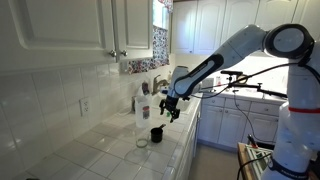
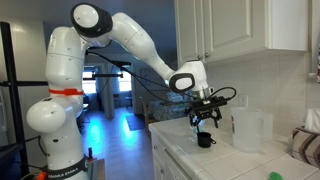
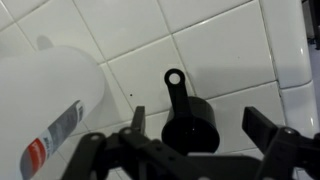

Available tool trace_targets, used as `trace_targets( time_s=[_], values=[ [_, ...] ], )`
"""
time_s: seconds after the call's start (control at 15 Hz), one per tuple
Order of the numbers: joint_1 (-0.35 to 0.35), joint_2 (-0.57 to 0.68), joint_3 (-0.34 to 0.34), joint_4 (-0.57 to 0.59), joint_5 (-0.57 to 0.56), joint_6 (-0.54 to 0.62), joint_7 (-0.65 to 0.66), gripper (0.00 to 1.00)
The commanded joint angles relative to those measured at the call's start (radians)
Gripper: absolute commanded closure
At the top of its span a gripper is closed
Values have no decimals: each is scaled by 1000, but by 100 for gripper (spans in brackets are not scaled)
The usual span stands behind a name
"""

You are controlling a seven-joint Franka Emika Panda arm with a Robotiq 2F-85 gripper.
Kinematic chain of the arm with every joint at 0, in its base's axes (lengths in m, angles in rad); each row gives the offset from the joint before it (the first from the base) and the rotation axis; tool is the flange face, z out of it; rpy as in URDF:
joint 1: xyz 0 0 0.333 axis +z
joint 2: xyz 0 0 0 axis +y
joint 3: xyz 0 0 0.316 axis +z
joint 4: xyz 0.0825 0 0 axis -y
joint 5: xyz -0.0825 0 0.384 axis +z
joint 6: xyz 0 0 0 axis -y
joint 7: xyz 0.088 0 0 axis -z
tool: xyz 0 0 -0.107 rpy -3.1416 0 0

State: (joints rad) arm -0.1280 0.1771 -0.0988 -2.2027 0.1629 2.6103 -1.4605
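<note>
The robot's gripper isn't ready to close on the cup with its handle (image 1: 156,135) (image 3: 190,125) yet and should lower first, since a gap shows between its open fingers and the cup below.
A small black measuring cup (image 3: 190,122) with a looped handle rests on the white tiled counter (image 3: 150,40). It also shows in both exterior views, below the gripper (image 1: 157,133) (image 2: 204,139). My gripper (image 3: 197,120) hangs just above it, open, with one finger on each side of the cup and no contact visible. In both exterior views the gripper (image 1: 172,113) (image 2: 204,122) points down at the counter. A white plastic bottle (image 3: 45,105) with a printed label lies or stands close to the left finger.
A clear plastic container (image 1: 142,115) (image 2: 250,128) stands beside the cup. A drinking glass sits on the counter near it. White cabinets (image 1: 80,25) hang overhead. The counter edge (image 2: 165,150) drops off close to the cup.
</note>
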Motion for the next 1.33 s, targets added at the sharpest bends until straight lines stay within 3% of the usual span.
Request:
trace_targets(
  time_s=[0.0,0.33,0.8,1.07,1.13,1.27],
  values=[
    [-30,65,29,67,-40,-27,-53,0],
    [-39,120,36,95,-114,-12,-46,0],
    [-67,167,76,118,-105,18,-48,0],
    [-69,184,88,129,-113,26,-43,5],
    [-70,189,90,133,-114,25,-41,10],
    [-70,195,93,139,-114,23,-40,32]
  ],
)
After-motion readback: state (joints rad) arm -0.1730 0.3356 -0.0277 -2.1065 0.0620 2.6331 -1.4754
